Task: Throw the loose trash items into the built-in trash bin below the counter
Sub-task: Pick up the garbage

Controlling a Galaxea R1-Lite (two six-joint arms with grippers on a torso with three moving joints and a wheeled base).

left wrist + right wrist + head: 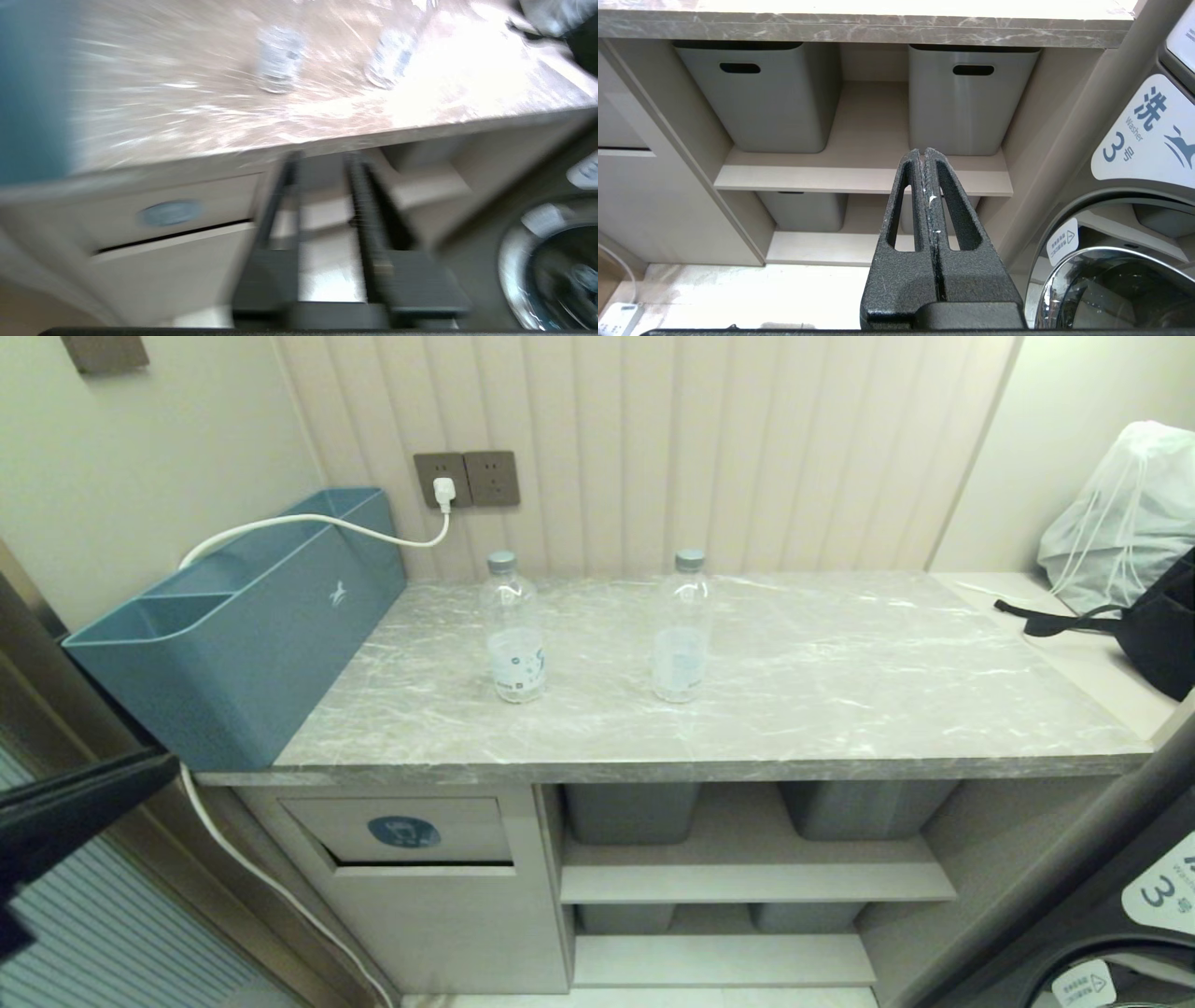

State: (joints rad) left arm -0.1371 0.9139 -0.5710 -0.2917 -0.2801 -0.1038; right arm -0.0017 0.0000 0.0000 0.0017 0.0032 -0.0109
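Observation:
I need to pick up the blue-printed bottle next with my left gripper, by its clear body above the label [512, 609], to drop it into the built-in trash bin [416, 842].
Two clear plastic bottles stand upright on the marble counter [840, 691]. One has a white blue-printed label [513, 633], the other a pale label [681, 633]. Under the counter's left end is the built-in trash bin's beige flap [403, 831] with a blue oval sticker. My left gripper [322, 158] is open and empty. It hangs in front of the counter edge, below and short of the bottles [279, 58] [390, 58], left of the flap. A black part of the left arm [75, 812] shows at the left edge. My right gripper [924, 151] is shut and empty, low before the shelves.
A blue organizer box [243, 625] with a white cable [308, 523] fills the counter's left end. Grey plastic bins [756, 98] [966, 98] sit on the shelves below. A washer [1134, 233] stands to the right. A white sack [1120, 513] and a black bag [1162, 625] lie far right.

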